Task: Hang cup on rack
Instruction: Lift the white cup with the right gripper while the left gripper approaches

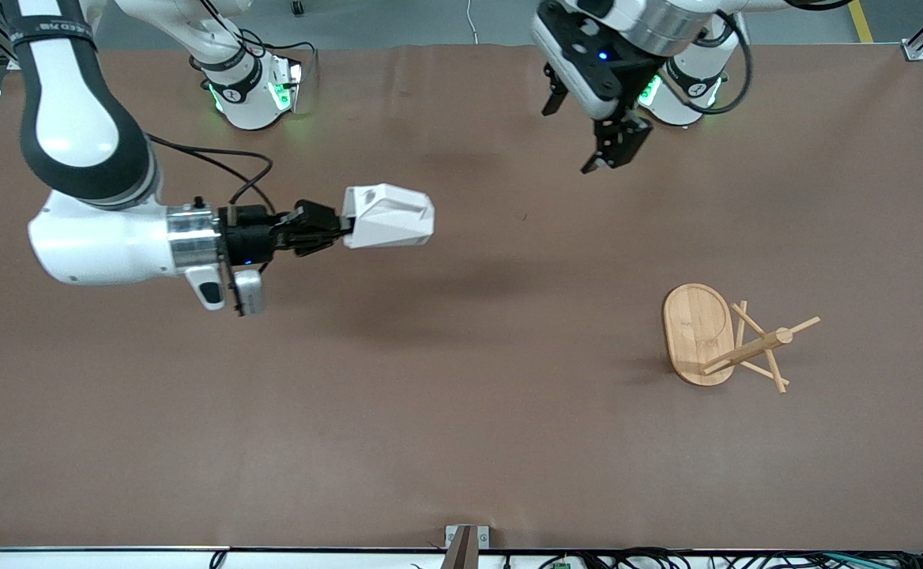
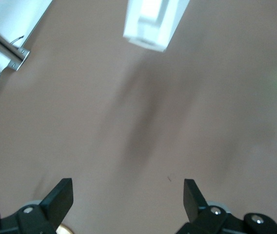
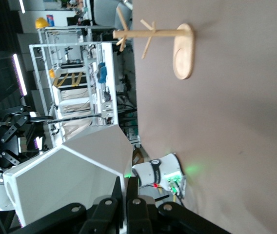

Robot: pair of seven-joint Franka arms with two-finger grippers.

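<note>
My left gripper grips the white faceted cup by its closed base end [image 1: 422, 219] next, to hang it on the bamboo rack [image 1: 754, 348].
My right gripper [image 1: 343, 226] is shut on the rim wall of the white faceted cup [image 1: 390, 215] and holds it on its side in the air above the middle of the brown table. In the right wrist view the fingers [image 3: 132, 195] pinch the cup's wall [image 3: 65, 180]. The bamboo rack [image 1: 754, 348] stands upright on its oval base [image 1: 695, 320] toward the left arm's end of the table; it also shows in the right wrist view [image 3: 153, 34]. My left gripper [image 1: 592, 130] is open and empty, up in the air in front of its base. Its wrist view shows the cup [image 2: 153, 24] beyond its open gripper [image 2: 128, 195].
The two arm bases [image 1: 252, 87] [image 1: 691, 87] stand along the table's edge farthest from the front camera. A small metal bracket [image 1: 465, 541] sits at the edge nearest to that camera. Bare brown table [image 1: 509, 395] lies between cup and rack.
</note>
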